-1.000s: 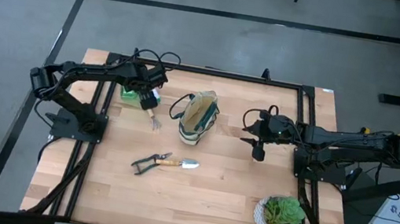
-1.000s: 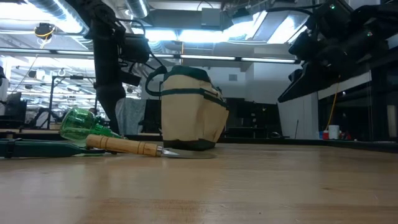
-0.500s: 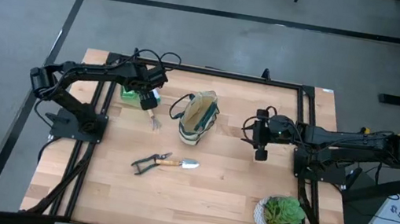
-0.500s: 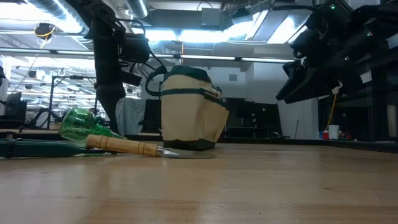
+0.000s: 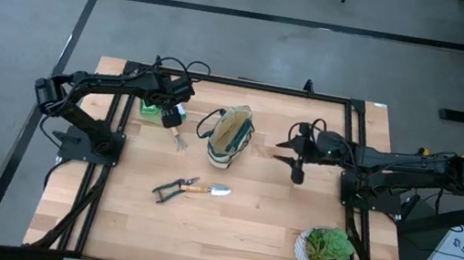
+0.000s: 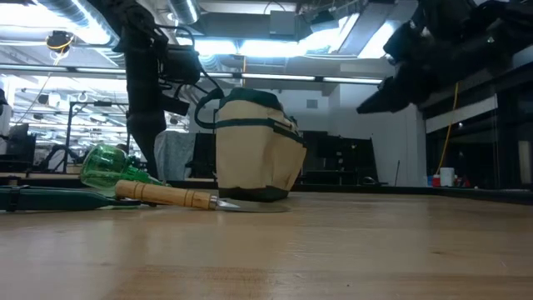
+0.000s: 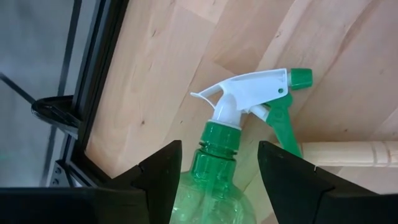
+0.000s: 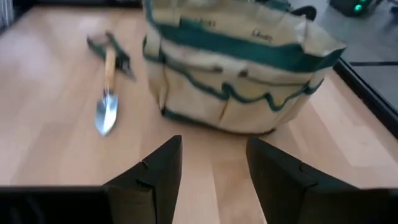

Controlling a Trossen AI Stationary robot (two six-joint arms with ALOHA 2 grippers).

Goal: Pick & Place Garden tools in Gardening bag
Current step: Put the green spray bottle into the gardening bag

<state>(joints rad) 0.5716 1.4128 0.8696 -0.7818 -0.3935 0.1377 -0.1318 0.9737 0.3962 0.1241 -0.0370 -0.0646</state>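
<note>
My left gripper grabs the green spray bottle by its ribbed green neck [image 7: 219,138] next, to put the bottle into the gardening bag.
The cream gardening bag [image 5: 231,136] with green trim stands upright mid-table, also in the low view [image 6: 254,146] and the right wrist view [image 8: 239,62]. A green spray bottle [image 7: 214,168] lies on its side at the far left [image 5: 153,114]. My left gripper [image 5: 173,118] is open, with its fingers on either side of the bottle's shoulder. My right gripper [image 5: 286,153] is open and empty, above the table to the right of the bag, facing it [image 8: 214,180]. The trowel [image 5: 207,189] and green-handled shears [image 5: 170,189] lie flat nearer the front. My left gripper has one finger [image 7: 158,177] on each side of the bottle's shoulder [image 7: 217,180], just below the neck, reaching down over the lying bottle. The bottle rests on the table. Whether the fingers touch its wall cannot be told.
A small rake with a wooden handle [image 5: 179,142] lies beside the bottle; its handle shows in the left wrist view [image 7: 348,152]. A potted plant [image 5: 326,249] stands at the front right. A black frame [image 5: 248,84] runs along the table's edges.
My right gripper has tipped up a little and still slants down. It has also gone a little up and toward the bag. It stays open and empty.
</note>
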